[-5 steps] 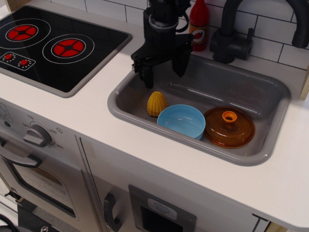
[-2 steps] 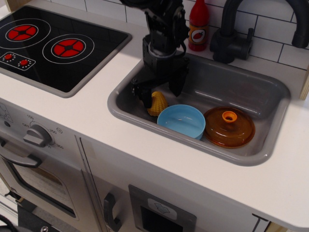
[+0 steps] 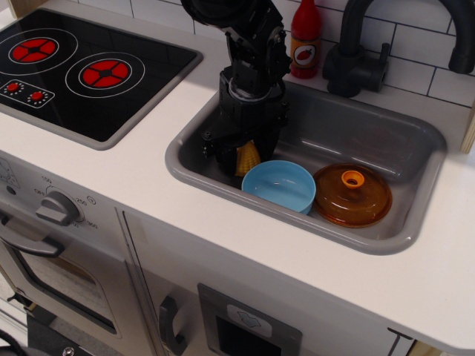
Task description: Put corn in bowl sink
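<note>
Next, my gripper picks up the corn (image 3: 248, 156) by its kernel-covered sides to put it in the light blue bowl (image 3: 280, 185).
The yellow corn (image 3: 248, 156) stands upright in the left part of the grey sink (image 3: 371, 133). My black gripper (image 3: 247, 153) is lowered into the sink over the corn. Its fingers (image 3: 225, 154) stand one on each side of the corn, still spread, close to its sides. Only the corn's front shows between them. The light blue bowl (image 3: 280, 185) sits empty on the sink floor, just right of the corn and touching or almost touching it.
A translucent orange lid with a knob (image 3: 352, 194) lies in the sink right of the bowl. A red sauce bottle (image 3: 305, 37) and a dark faucet (image 3: 356, 52) stand behind the sink. The black stovetop (image 3: 82, 70) is at the left.
My gripper has come down from above the sink's back left edge and now straddles the corn. The corn, bowl and lid have stayed in place.
</note>
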You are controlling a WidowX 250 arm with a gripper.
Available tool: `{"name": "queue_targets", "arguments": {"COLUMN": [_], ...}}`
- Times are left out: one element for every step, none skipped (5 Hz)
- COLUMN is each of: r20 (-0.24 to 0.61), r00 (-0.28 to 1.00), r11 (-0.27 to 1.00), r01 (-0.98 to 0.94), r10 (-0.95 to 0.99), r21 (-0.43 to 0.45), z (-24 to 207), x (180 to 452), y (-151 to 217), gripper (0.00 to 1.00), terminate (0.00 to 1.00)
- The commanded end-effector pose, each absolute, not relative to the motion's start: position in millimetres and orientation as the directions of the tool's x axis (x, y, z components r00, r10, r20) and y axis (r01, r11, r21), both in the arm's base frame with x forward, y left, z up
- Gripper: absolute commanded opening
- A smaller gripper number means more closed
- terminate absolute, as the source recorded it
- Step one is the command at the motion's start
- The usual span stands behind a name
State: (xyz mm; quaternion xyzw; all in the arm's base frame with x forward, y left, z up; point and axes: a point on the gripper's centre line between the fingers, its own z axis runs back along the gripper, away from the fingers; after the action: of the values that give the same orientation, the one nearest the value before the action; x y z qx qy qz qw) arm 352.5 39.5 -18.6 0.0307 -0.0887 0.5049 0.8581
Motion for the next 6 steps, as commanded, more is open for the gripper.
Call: {"name": "queue_targets", "arguments": {"r20": [0.223, 0.238, 0.206, 0.201, 0.148, 0.121], "r00": [0.427, 0.420, 0.443, 0.458, 0.487, 0.543], "r11": [0.454, 0.456, 0.476, 0.493, 0.508, 0.556], "r01": [-0.887, -0.881, -0.865, -0.849, -0.839, -0.817], "r10": [0.876, 0.876, 0.872, 0.866, 0.861, 0.831], "r21": [-0.084, -0.123, -0.156, -0.191, -0.195, -0.153], "z": [-3, 13, 38, 59, 72, 66], "x": [364, 369, 373, 371, 365, 347], "y": [45, 47, 38, 25, 14, -3], "gripper": [0.00, 0.00, 0.00, 0.00, 0.00, 0.00], "terminate": [0.00, 0.00, 0.00, 0.00, 0.00, 0.00]}}
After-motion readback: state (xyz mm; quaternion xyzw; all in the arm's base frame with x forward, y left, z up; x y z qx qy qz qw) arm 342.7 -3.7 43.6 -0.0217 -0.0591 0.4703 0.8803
